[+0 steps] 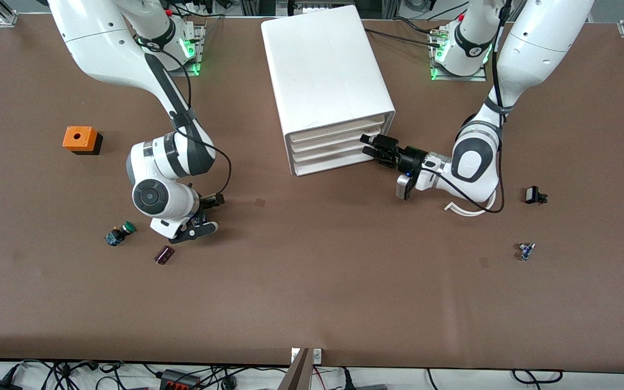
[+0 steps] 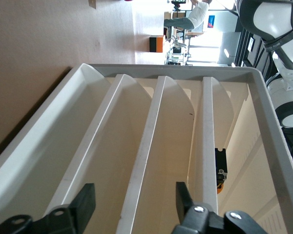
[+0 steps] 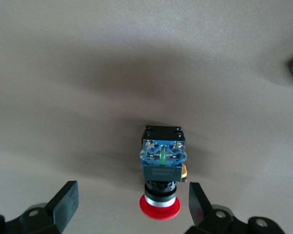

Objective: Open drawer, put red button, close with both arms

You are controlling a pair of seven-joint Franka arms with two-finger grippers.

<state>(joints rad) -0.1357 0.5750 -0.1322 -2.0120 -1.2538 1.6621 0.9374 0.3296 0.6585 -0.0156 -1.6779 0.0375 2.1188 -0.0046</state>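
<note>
I will next grip the red button (image 3: 160,189) with my right gripper by its blue and black contact block, so it can go into the drawer once the drawer is open.
The white cabinet (image 1: 325,70) stands at the table's middle, near the arms' bases. My left gripper (image 1: 370,147) is at its front, level with the drawer (image 1: 328,142), second from the top. In the left wrist view the left gripper (image 2: 134,189) is open, its fingers (image 2: 86,202) on either side of that drawer's front lip (image 2: 145,165) and apart from it. The drawer looks pushed in. My right gripper (image 3: 133,191) hangs open low over the red button (image 3: 161,168), which lies on its side, its red cap between the fingers. In the front view the right gripper (image 1: 210,214) hides the button.
A green-capped button (image 1: 119,234) and a small dark red part (image 1: 164,254) lie near the right hand. An orange box (image 1: 80,139) sits toward the right arm's end. Near the left arm lie a white curved strip (image 1: 466,209), a black part (image 1: 534,195) and a small blue part (image 1: 526,250).
</note>
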